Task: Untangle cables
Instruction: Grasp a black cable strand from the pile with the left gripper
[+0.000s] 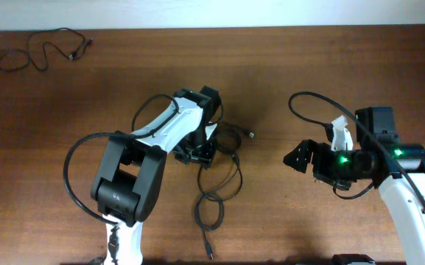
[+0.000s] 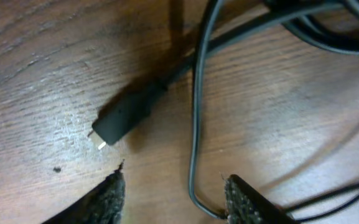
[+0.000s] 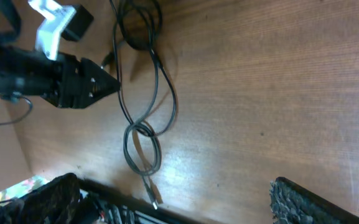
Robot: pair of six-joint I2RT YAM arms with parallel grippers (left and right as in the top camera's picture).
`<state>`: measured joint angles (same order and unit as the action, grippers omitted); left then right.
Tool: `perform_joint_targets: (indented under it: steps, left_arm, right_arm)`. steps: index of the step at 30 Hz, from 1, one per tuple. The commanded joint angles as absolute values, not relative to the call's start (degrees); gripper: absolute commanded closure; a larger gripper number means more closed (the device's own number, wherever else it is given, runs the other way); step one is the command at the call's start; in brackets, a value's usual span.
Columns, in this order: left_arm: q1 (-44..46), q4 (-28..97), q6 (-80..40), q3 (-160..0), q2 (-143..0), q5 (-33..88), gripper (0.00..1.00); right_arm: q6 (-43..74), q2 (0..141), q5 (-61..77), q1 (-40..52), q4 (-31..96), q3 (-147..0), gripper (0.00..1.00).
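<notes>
My left gripper next needs to take only the thin piece of cable [image 2: 195,143] at the bundle's side [image 2: 192,183] and leave the black plug free. That is to untangle the cables.
The tangled black cables [image 1: 227,141] lie at the table's middle. One strand loops down [image 1: 211,210] to a plug near the front edge [image 1: 210,252]. My left gripper [image 1: 197,152] is down at the bundle's left side. In the left wrist view it [image 2: 173,193] is open, with a thin strand [image 2: 195,143] running between the fingers close to the right one, and a black plug [image 2: 122,119] lying just ahead. My right gripper [image 1: 297,156] is open and empty, to the right of the bundle. The right wrist view [image 3: 173,205] shows the looped strand [image 3: 143,140].
A separate thin black cable [image 1: 43,50] lies at the table's far left corner. The left arm's own thick cable [image 1: 76,158] arcs over the table. The right arm's thick cable [image 1: 308,103] loops behind its gripper. The left gripper also shows in the right wrist view [image 3: 73,81].
</notes>
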<state>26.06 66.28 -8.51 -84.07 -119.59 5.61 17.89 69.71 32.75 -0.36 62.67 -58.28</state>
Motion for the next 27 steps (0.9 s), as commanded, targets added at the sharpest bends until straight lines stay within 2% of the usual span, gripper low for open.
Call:
perform_joint_targets:
  steps: [1, 4, 7, 11, 14, 16, 17, 21, 27]
  left_arm:
    - [25.8, 64.4, -9.4, -83.0, -119.3, 5.1, 0.55]
    - [26.0, 63.4, -10.9, -82.9, -119.3, 5.3, 0.69]
    - [27.2, 61.5, -11.1, -82.5, -119.3, 5.1, 0.66]
    - [27.4, 59.6, -11.1, -82.3, -119.3, 5.1, 0.67]
    - [27.5, 58.7, -11.1, -81.4, -119.3, 5.1, 0.81]
    - [27.5, 57.7, -11.1, -80.4, -119.3, 5.1, 0.96]
    - [27.5, 57.8, -11.1, -80.2, -119.3, 5.1, 1.00]
    - [27.5, 61.4, -11.1, -83.0, -116.0, 5.3, 1.00]
    - [27.5, 63.9, -11.1, -89.4, -98.3, 5.3, 1.00]
  right_arm:
    - [17.4, 69.8, 32.3, 0.0, 60.7, -58.4, 0.02]
    - [17.4, 69.9, 32.3, 0.0, 59.2, -58.4, 0.02]
    - [17.4, 70.8, 32.3, 0.0, 58.4, -58.4, 0.02]
    - [17.3, 74.4, 32.3, 0.0, 58.5, -58.4, 0.01]
    - [17.4, 77.2, 32.3, 0.0, 58.4, -58.4, 0.02]
    - [17.4, 78.1, 32.5, 0.0, 58.5, -58.4, 0.02]
    - [17.4, 78.3, 32.5, 0.0, 58.5, -58.4, 0.02]
    - [17.4, 78.3, 32.5, 0.0, 58.7, -58.4, 0.02]
    - [17.3, 78.3, 32.7, 0.0, 59.4, -58.4, 0.02]
